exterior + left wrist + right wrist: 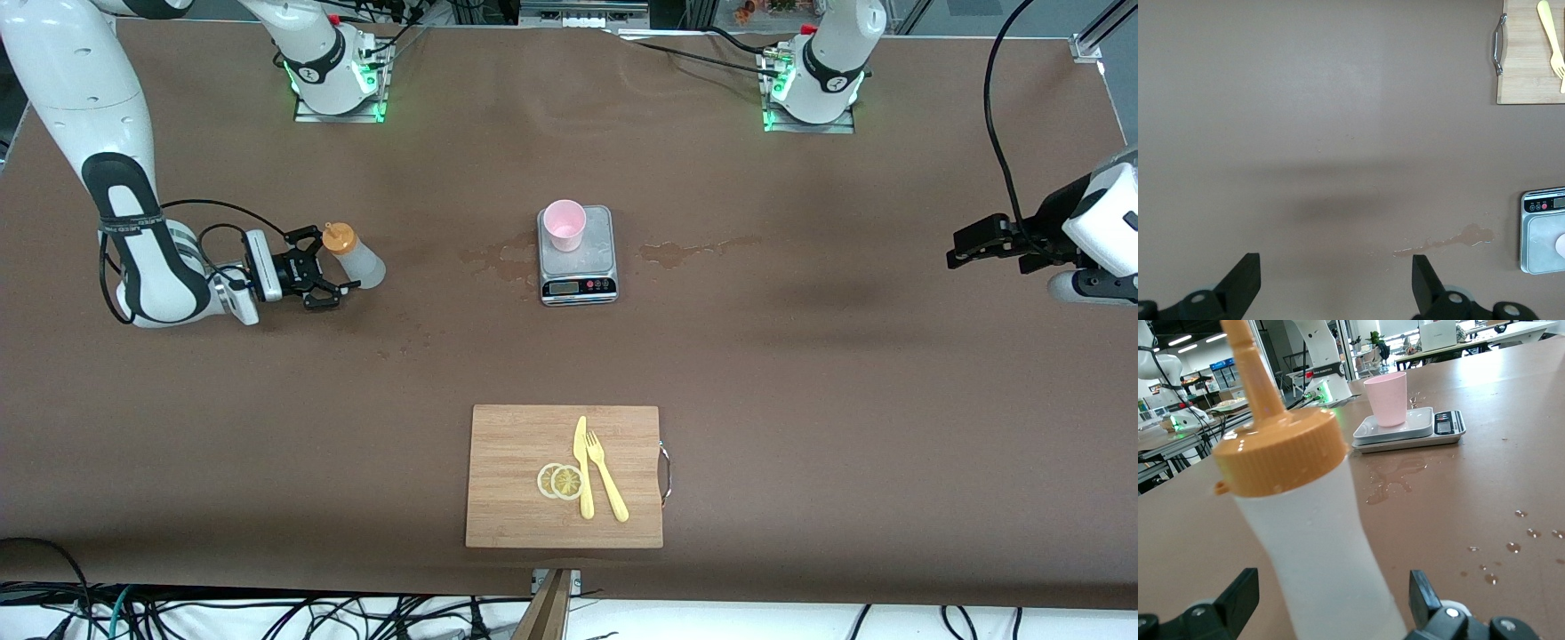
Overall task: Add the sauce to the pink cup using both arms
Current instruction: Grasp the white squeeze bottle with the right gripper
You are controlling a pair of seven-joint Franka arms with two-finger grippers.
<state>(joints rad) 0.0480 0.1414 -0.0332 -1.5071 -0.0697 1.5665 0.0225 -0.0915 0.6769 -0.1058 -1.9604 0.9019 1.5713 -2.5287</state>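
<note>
My right gripper will grab the sauce bottle by its whitish body below the orange cap [364, 267], so it can squeeze sauce into the pink cup [564, 224].
The sauce bottle [356, 256], whitish with an orange nozzle cap, stands on the table toward the right arm's end. My right gripper [338, 260] is open around it, one finger on each side with a gap to the bottle. In the right wrist view the bottle [1311, 540] fills the space between the fingers of the right gripper [1331, 600]. The pink cup [564, 224] stands upright on a grey scale [578, 267] at mid-table and also shows in the right wrist view [1386, 399]. My left gripper [958, 249] waits open and empty over the left arm's end of the table [1335, 280].
A wooden cutting board [498, 480] with a yellow knife [582, 471], a fork [606, 484] and lemon slices [560, 481] lies nearer the front camera than the scale. Wet patches [685, 253] lie on the brown table beside the scale.
</note>
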